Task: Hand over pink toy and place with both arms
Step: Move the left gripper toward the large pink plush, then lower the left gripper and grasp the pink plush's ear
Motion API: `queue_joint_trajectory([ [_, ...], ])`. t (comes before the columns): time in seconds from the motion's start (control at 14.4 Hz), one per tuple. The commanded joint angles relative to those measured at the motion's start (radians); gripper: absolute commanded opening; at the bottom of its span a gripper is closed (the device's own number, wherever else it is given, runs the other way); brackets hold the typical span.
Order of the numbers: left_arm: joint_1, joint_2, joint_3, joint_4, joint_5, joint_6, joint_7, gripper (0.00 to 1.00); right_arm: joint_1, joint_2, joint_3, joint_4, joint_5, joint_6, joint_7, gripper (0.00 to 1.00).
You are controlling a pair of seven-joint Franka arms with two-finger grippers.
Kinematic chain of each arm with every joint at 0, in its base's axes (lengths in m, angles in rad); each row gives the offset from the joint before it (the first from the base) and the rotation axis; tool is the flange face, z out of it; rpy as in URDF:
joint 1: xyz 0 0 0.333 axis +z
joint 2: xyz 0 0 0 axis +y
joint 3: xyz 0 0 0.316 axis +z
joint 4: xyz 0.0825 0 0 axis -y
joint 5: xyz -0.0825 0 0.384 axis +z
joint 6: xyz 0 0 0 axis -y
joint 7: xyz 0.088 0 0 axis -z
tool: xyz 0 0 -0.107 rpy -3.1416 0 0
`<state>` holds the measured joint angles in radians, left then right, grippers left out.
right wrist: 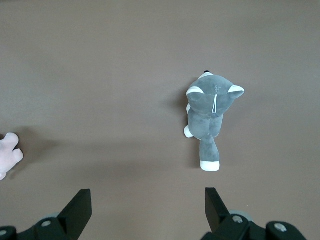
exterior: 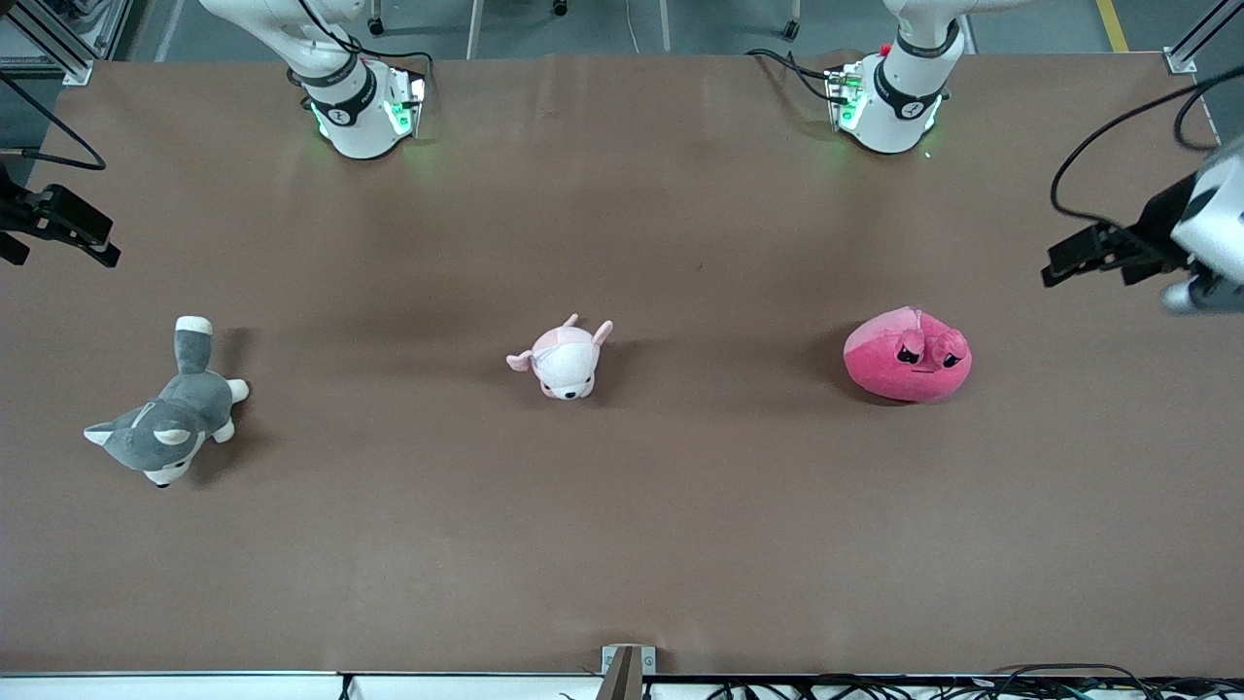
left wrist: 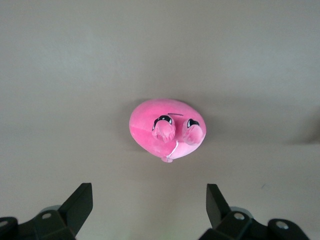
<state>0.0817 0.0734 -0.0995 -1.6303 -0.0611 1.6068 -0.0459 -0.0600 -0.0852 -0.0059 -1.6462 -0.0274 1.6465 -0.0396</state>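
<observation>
The robot's left gripper will next grab one nub (exterior: 946, 346) beside the eye of the pink toy (exterior: 907, 355), to hand the toy over.
The pink toy (exterior: 907, 355), a hot-pink rounded plush with two nubs and dark eyes, lies on the brown table toward the left arm's end. In the left wrist view it (left wrist: 167, 129) lies apart from the fingertips. My left gripper (exterior: 1064, 258) hangs open and empty over the table's edge at that end, beside the toy; its jaws stand wide apart (left wrist: 149, 200). My right gripper (exterior: 97, 238) hangs open and empty over the right arm's end of the table; its jaws are also wide apart (right wrist: 148, 200).
A grey-and-white husky plush (exterior: 165, 423) lies toward the right arm's end and shows in the right wrist view (right wrist: 210, 112). A small pale pink-and-white animal plush (exterior: 564, 360) lies mid-table; a bit of it (right wrist: 7, 152) shows in the right wrist view. Cables run along the table's near edge.
</observation>
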Motion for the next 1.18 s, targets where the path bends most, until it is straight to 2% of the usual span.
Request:
queue_joint_trajectory([
  [0.0, 0.004, 0.097, -0.003, 0.018, 0.012, 0.008, -0.028, 1.0, 0.002, -0.025, 0.003, -0.027, -0.019, 0.003, 0.004, 1.0],
  [0.21, -0.002, 0.146, -0.003, -0.037, 0.015, 0.062, -0.054, 1.0, -0.003, -0.015, 0.003, 0.003, -0.014, 0.003, 0.003, 1.0],
  [0.62, -0.033, 0.132, -0.008, -0.244, 0.015, 0.29, -0.121, 1.0, 0.005, -0.01, 0.003, 0.005, -0.013, -0.026, -0.005, 1.0],
  [0.97, -0.034, 0.132, -0.008, -0.33, 0.015, 0.393, -0.123, 1.0, 0.034, -0.014, 0.001, -0.009, -0.022, -0.028, 0.017, 1.0],
  [1.04, -0.034, 0.137, -0.008, -0.332, 0.015, 0.41, -0.123, 0.98, 0.032, -0.014, 0.0, -0.024, -0.02, -0.028, 0.015, 1.0],
  [1.11, -0.034, 0.141, -0.008, -0.335, 0.015, 0.421, -0.129, 0.89, 0.031, -0.019, -0.002, -0.038, -0.017, -0.025, 0.017, 1.0],
])
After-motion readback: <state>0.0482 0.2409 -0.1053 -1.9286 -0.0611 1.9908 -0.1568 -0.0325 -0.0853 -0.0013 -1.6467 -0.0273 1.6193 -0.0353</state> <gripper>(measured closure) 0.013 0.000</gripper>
